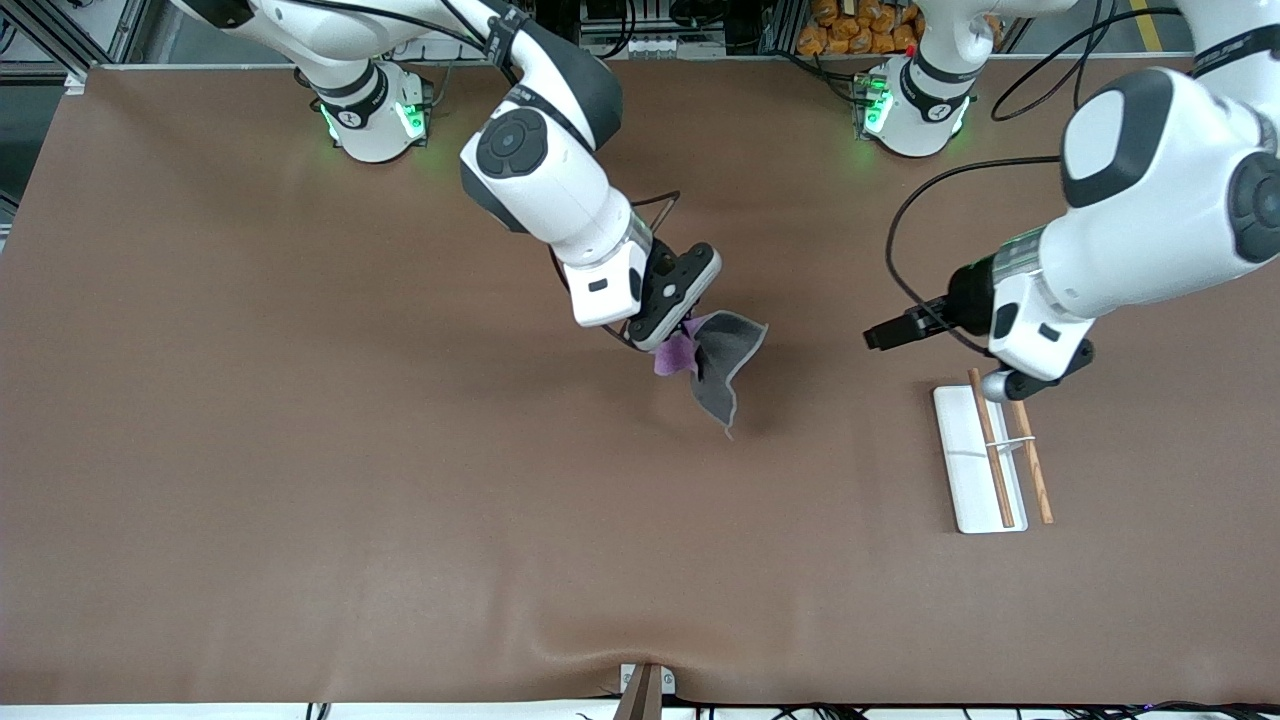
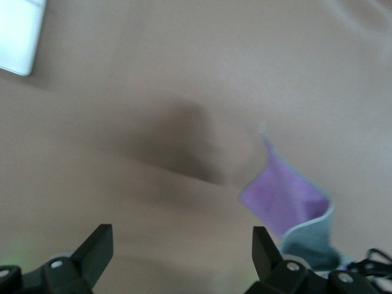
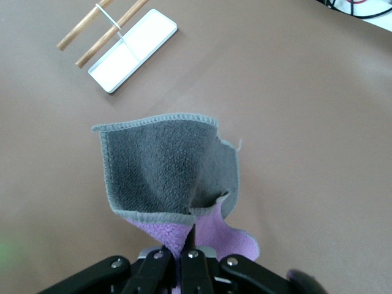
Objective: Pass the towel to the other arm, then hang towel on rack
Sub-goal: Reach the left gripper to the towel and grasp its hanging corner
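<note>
My left gripper takes the towel from my right gripper next, so it should grip the towel by its loose corner (image 1: 761,328) and then hang it on the rack (image 1: 975,470).
The towel (image 1: 722,368) hangs from my right gripper (image 1: 676,338), which is shut on a pinched fold of it over the middle of the table. In the right wrist view the towel (image 3: 165,174) spreads out dark grey with purple near the gripper (image 3: 188,246). Toward the left arm's end of the table stands the rack (image 1: 975,470), a white base with two wooden rods (image 1: 992,445). My left gripper (image 1: 1035,375) hovers over the rack's end that lies farther from the front camera. In the left wrist view this gripper (image 2: 182,251) is open and holds nothing, with the towel (image 2: 285,196) off to one side.
A brown mat (image 1: 400,500) covers the whole table. A corner of the rack's white base (image 2: 18,33) shows in the left wrist view, and most of the rack (image 3: 131,52) shows in the right wrist view, its rods cut off by the top edge. A black cable (image 1: 900,230) loops over the table by the left arm.
</note>
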`<action>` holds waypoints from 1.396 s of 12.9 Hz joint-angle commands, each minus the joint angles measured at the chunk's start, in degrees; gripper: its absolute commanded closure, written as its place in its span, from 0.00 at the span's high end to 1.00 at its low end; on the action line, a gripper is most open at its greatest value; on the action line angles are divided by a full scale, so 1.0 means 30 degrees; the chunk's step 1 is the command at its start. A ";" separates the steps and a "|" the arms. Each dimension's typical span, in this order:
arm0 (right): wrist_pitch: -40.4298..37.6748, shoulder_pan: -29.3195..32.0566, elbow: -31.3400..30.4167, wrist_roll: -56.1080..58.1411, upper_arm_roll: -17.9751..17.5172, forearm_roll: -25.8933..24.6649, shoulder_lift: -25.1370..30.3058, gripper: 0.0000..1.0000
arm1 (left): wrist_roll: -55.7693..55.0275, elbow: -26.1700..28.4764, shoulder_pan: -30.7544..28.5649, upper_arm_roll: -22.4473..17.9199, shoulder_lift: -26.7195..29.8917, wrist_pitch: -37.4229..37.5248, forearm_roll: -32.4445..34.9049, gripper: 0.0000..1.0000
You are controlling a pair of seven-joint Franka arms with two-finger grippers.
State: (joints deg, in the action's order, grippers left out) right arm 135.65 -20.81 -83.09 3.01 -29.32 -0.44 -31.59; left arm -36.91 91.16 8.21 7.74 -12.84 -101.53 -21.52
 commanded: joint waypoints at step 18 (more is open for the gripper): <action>-0.0042 -0.0271 0.0422 -0.0301 0.0105 -0.0470 -0.0133 0.00 | -0.4425 -0.0093 0.4235 -0.0060 -0.2106 -0.4037 -0.1116 0.41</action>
State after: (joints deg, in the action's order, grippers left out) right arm 135.66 -20.96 -83.07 3.01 -29.24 -0.44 -31.60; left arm -49.58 91.19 20.37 7.91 -19.08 -113.07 -23.86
